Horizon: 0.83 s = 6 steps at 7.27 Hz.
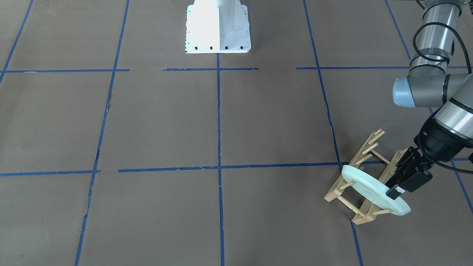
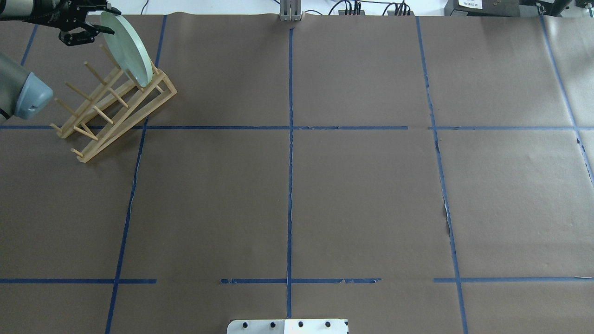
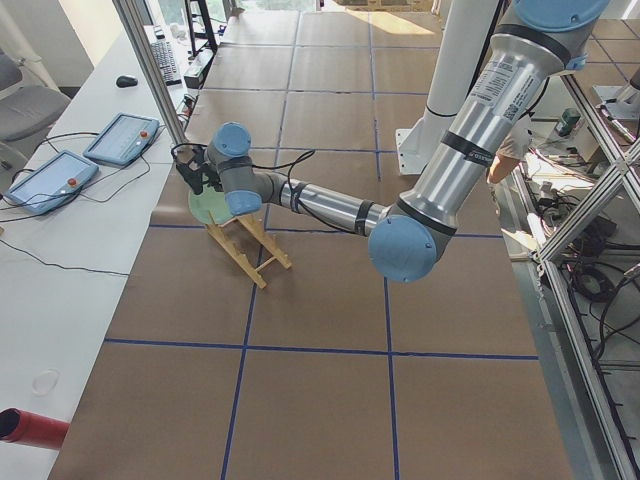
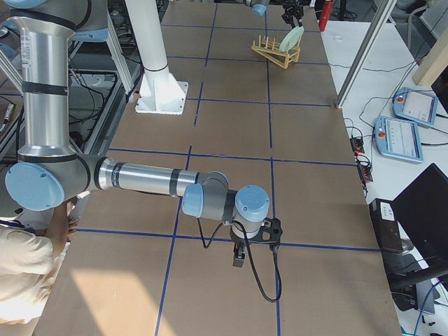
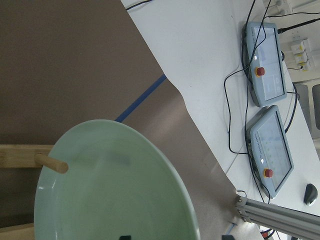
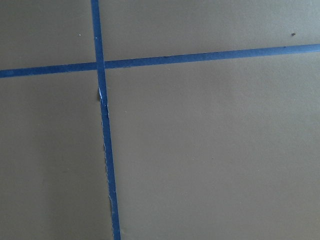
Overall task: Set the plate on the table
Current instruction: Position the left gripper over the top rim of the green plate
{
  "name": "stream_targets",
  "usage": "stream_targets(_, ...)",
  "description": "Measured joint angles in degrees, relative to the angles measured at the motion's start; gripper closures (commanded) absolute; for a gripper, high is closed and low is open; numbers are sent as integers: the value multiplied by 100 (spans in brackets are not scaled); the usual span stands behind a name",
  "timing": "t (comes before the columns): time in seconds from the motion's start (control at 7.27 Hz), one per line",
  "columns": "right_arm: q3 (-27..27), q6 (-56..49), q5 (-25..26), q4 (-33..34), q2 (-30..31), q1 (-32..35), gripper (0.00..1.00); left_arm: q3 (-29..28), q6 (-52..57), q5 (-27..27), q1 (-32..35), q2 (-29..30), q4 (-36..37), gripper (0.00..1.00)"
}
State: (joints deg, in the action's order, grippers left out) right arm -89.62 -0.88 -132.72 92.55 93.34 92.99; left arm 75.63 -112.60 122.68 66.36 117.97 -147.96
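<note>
My left gripper is going to grab the plate by its upper rim [image 5: 181, 192] next, to put it on the tabletop.
The pale mint-green plate [image 1: 366, 186] stands on edge, leaning between the pegs of a wooden rack [image 1: 360, 218] on the brown taped table [image 1: 166, 122]. It also shows in the overhead view [image 2: 127, 46] and fills the lower left of the left wrist view [image 5: 115, 190]. My left gripper [image 1: 393, 194] is open at the plate's upper rim, with one finger over the plate's face; the overhead view shows it [image 2: 106, 21] spread beside the rim. My right gripper [image 4: 238, 257] hangs high over the table at the other end; it is open.
The white robot base [image 1: 218, 29] stands at mid table. A white bench with two teach pendants [image 5: 265, 65] runs just past the table edge behind the rack. The right wrist view shows only table and a blue tape crossing [image 6: 100, 65].
</note>
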Motion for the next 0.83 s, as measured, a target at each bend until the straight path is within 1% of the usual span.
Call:
stream_targets(0.41,-2,0,0,0,0,0,0,96,-90,77,185,-1,-93,100)
stream_targets(0.55,-2,0,0,0,0,0,0,225,-160,312,395,3,-92,100)
stream_targets(0.83,-2,0,0,0,0,0,0,588,-468,1191,984,4,15,100)
